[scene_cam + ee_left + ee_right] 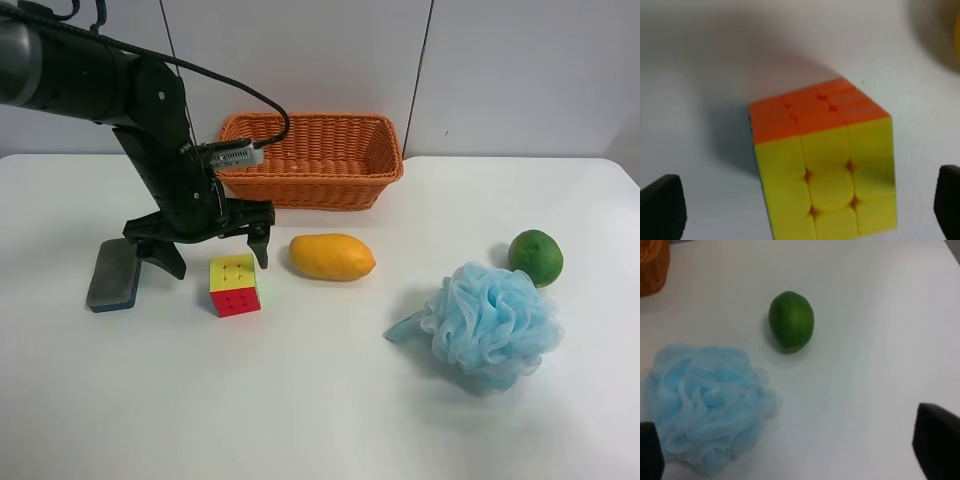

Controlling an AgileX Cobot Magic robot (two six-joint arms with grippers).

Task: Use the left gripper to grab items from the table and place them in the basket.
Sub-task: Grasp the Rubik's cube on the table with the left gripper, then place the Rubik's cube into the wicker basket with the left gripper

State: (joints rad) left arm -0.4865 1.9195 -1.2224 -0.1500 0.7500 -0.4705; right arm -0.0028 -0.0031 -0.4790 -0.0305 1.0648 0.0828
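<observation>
My left gripper should lower about 4 cm toward the puzzle cube (234, 285) before closing: the fingers are still above it, the cube in view between them, and closing now would miss.
The left gripper (213, 252) is open, its fingers spread just behind and above the yellow, red and green puzzle cube (234, 285). In the left wrist view the cube (825, 160) lies on the table between the two fingertips (662, 205), untouched. A yellow-orange mango (332, 257) lies to the cube's right. A grey-and-blue eraser (113, 274) lies to its left. The blue pouf (490, 322) and the green fruit (535, 257) sit at the right. The wicker basket (310, 160) stands behind the gripper. The right gripper (792, 450) is open above the pouf (705, 405) and the fruit (791, 321).
The white table (300, 400) stretches toward the front edge. A grey wall stands behind the basket. A corner of the basket (652, 265) shows in the right wrist view. The mango's blurred edge (950, 30) shows in the left wrist view.
</observation>
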